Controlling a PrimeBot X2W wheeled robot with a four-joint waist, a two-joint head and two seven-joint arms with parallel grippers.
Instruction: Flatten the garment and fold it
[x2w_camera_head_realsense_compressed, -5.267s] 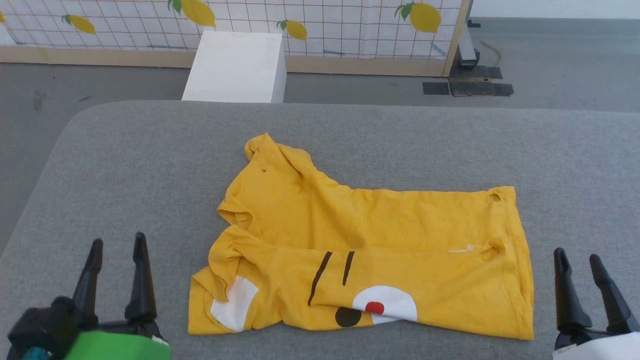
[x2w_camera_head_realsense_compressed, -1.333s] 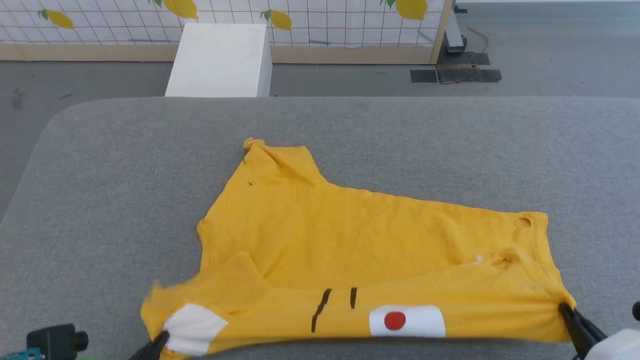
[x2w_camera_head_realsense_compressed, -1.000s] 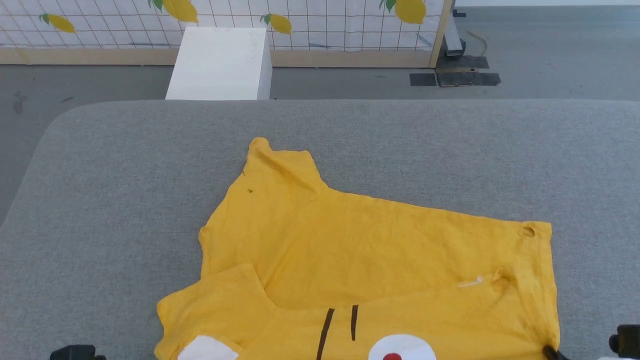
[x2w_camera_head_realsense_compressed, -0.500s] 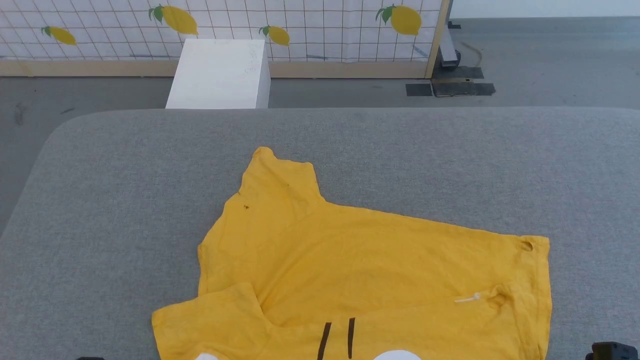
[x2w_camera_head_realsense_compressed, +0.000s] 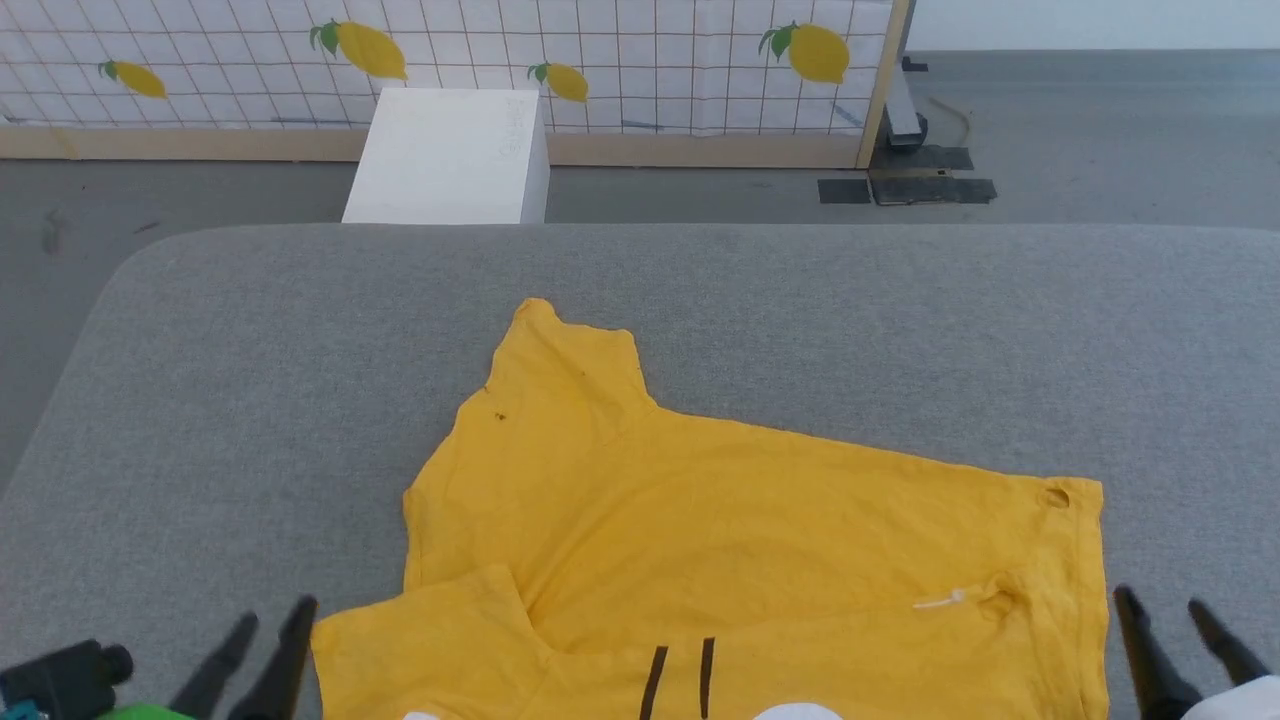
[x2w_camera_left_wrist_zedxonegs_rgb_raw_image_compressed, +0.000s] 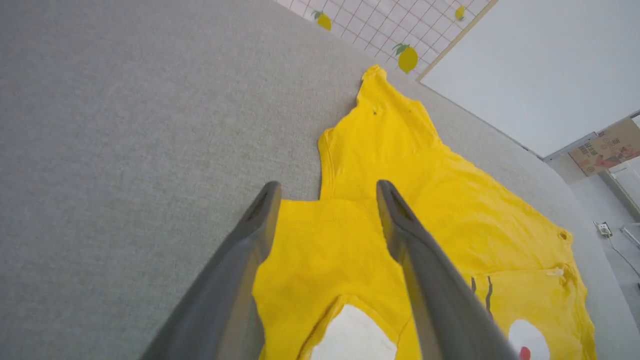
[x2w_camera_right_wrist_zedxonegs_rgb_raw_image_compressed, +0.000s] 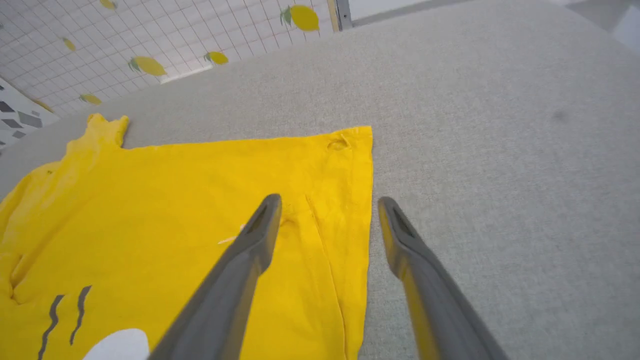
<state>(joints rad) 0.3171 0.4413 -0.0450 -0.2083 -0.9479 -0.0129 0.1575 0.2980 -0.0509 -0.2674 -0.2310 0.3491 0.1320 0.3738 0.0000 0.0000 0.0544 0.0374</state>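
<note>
The right gripper grabs the yellow T-shirt (x2w_camera_head_realsense_compressed: 768, 528) by its hem corner (x2w_camera_head_realsense_compressed: 1083, 494) next, to fold the shirt on itself.
The garment (x2w_camera_head_realsense_compressed: 720, 520) is a bright yellow T-shirt lying mostly flat on the grey padded table (x2w_camera_head_realsense_compressed: 300, 380), one sleeve pointing to the far left. Two black lines and white patches of its print show at its near edge. My left gripper (x2w_camera_head_realsense_compressed: 270, 620) stands open at the shirt's near-left corner; in the left wrist view the garment (x2w_camera_left_wrist_zedxonegs_rgb_raw_image_compressed: 400, 165) lies under and beyond the left gripper (x2w_camera_left_wrist_zedxonegs_rgb_raw_image_compressed: 327, 187). My right gripper (x2w_camera_head_realsense_compressed: 1160, 605) is open just off the shirt's right hem. In the right wrist view the right gripper (x2w_camera_right_wrist_zedxonegs_rgb_raw_image_compressed: 327, 200) straddles the hem of the garment (x2w_camera_right_wrist_zedxonegs_rgb_raw_image_compressed: 175, 200). Neither holds cloth.
A white box (x2w_camera_head_realsense_compressed: 450, 155) stands on the floor beyond the table's far edge, before a lemon-patterned tiled partition (x2w_camera_head_realsense_compressed: 600, 60). Dark plates (x2w_camera_head_realsense_compressed: 905, 188) lie on the floor at the back right. Bare grey table surrounds the shirt on the left, far and right sides.
Both grippers have let go of the shirt's near corners and opened, and they have come up into the head view. The shirt now lies flat. The camera has shifted a little.
</note>
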